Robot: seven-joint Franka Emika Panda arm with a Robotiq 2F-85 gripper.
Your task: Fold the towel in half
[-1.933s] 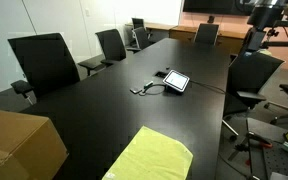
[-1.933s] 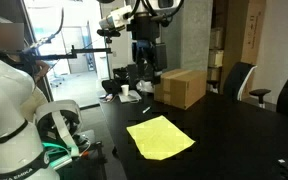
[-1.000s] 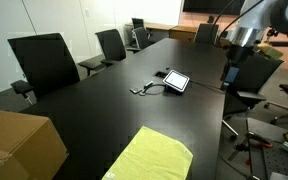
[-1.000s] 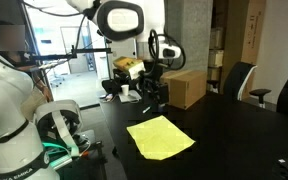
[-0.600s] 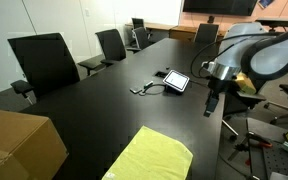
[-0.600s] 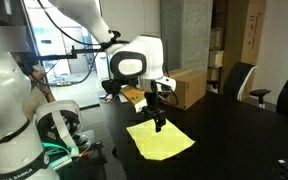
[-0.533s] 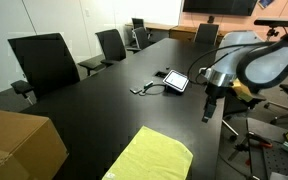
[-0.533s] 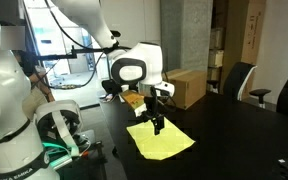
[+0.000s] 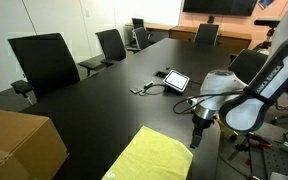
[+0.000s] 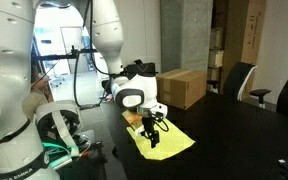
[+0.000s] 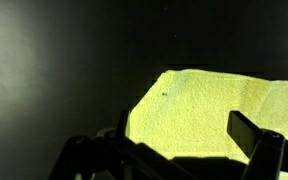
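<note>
I should next grab the corner nearest the arm on the yellow-green towel (image 9: 154, 156) with my gripper and pull that corner across to fold the towel in half, while the rest of the towel stays flat.
The yellow-green towel (image 9: 154, 156) lies flat on the black table near its front edge, seen in both exterior views (image 10: 172, 140). In the wrist view the towel (image 11: 209, 110) fills the middle and right, with one corner toward the left. My gripper (image 9: 195, 135) hangs low over the towel's corner nearest the arm, also seen in an exterior view (image 10: 151, 133). Its two dark fingers stand apart on either side of the towel's edge in the wrist view (image 11: 179, 150), open and empty.
A brown cardboard box (image 9: 19, 145) stands on the table beside the towel (image 10: 180, 87). A tablet with cables (image 9: 174, 81) lies mid-table. Office chairs (image 9: 46, 62) line the table's sides. A tripod and gear stand past the table edge (image 9: 254, 140).
The arm has swung down from high above the table to just over the towel's corner. The towel has not moved.
</note>
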